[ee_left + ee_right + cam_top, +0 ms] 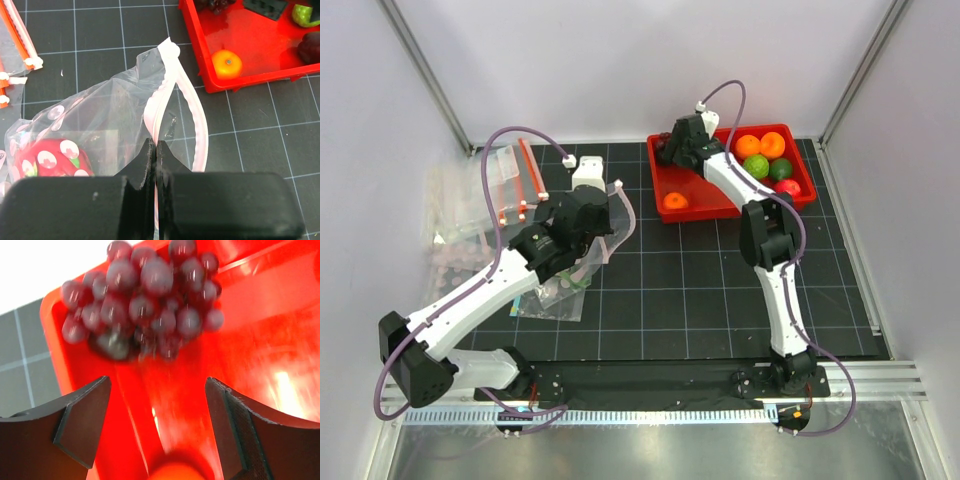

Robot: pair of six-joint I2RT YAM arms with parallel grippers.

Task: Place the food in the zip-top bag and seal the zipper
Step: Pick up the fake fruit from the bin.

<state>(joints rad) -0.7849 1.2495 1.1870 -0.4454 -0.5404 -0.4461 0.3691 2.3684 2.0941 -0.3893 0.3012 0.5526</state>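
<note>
Next, my right gripper grabs the grape bunch (145, 300) by its near edge. The bulk stays ahead to enter the zip-top bag's opening first.
The dotted zip-top bag (568, 272) lies at mid-left with its mouth held up and open. My left gripper (156, 146) is shut on the near lip of its pale pink zipper (200, 135); it also shows in the top view (588, 222). A pink dragon fruit (50, 159) lies inside the bag. My right gripper (157, 390) is open and empty, just short of the dark purple grape bunch (145, 300) in the back-left corner of the red tray (705, 205). In the top view the right gripper (672, 150) hangs over that corner.
The tray also holds oranges (760, 146), green fruits (767, 167), a red fruit (787, 187) and one orange (675, 200) near its front left. Other clear bags with orange strips (515, 178) lie at the far left. White walls stand close on both sides.
</note>
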